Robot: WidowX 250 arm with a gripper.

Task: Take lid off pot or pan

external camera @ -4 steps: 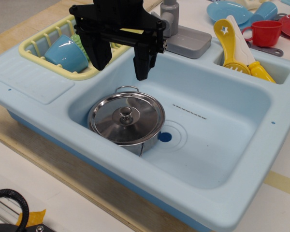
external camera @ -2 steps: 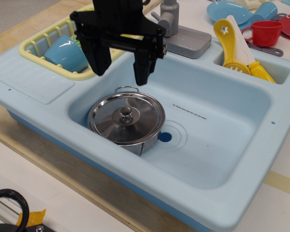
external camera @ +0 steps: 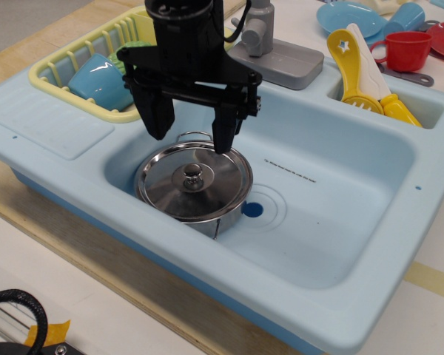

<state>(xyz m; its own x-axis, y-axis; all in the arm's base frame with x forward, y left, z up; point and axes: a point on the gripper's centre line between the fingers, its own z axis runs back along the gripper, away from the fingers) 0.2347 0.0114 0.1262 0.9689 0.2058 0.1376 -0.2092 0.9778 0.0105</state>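
Observation:
The lid should come off the steel pot, so the gripper should grab it by its small round knob next.
A shiny steel lid with a small round knob sits closed on a small steel pot in the left part of the light blue sink basin. A wire loop handle shows at the pot's far side. My black gripper is open, its two fingers pointing down. It hangs just above the far half of the lid, with the knob a little nearer the camera than the gap between the fingers. It holds nothing.
A yellow dish rack with a blue cup stands at the back left. A grey tap is behind the basin. Yellow utensils stand in the right compartment. A red cup and blue plate lie beyond.
My gripper has come down, from well above the pot to just over the lid. It stays open. The lid and pot have not moved.

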